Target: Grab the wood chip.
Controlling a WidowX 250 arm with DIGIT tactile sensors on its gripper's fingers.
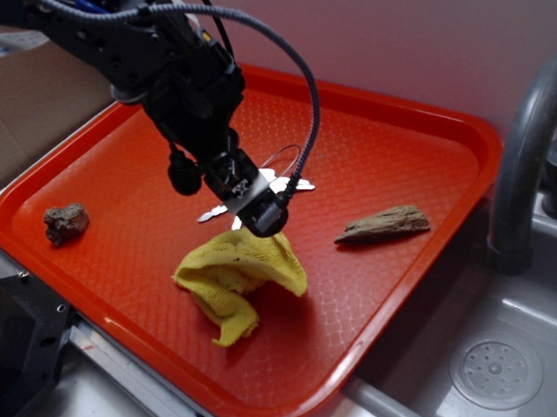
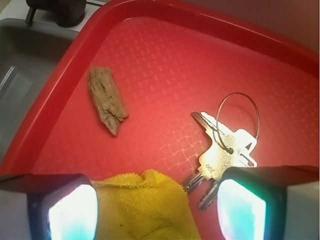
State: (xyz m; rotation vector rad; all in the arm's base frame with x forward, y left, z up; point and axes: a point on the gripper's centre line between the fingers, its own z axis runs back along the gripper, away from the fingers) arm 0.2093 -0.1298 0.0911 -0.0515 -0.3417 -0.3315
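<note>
My gripper should next take hold of the wood chip [image 1: 383, 225] by its long sides near its middle, because it is long from end to end but narrow across.
The wood chip [image 1: 383, 225] [image 2: 106, 99], a flat tapered grey-brown splinter, lies on the red tray [image 1: 413, 121] toward its right side. My gripper [image 1: 260, 202] [image 2: 157, 212] hangs above the tray's middle, to the left of the chip and well apart from it. Its jaws are open and hold nothing. In the wrist view the two lit pads [image 2: 72, 212] frame the yellow cloth below them, and the chip sits up and to the left.
A crumpled yellow cloth [image 1: 237, 274] [image 2: 145, 205] lies just under the gripper. Keys on a wire ring [image 1: 282, 172] [image 2: 225, 145] lie behind it. A small lumpy rock [image 1: 65, 222] sits at the tray's left. A sink with a grey faucet [image 1: 524, 163] borders the tray's right.
</note>
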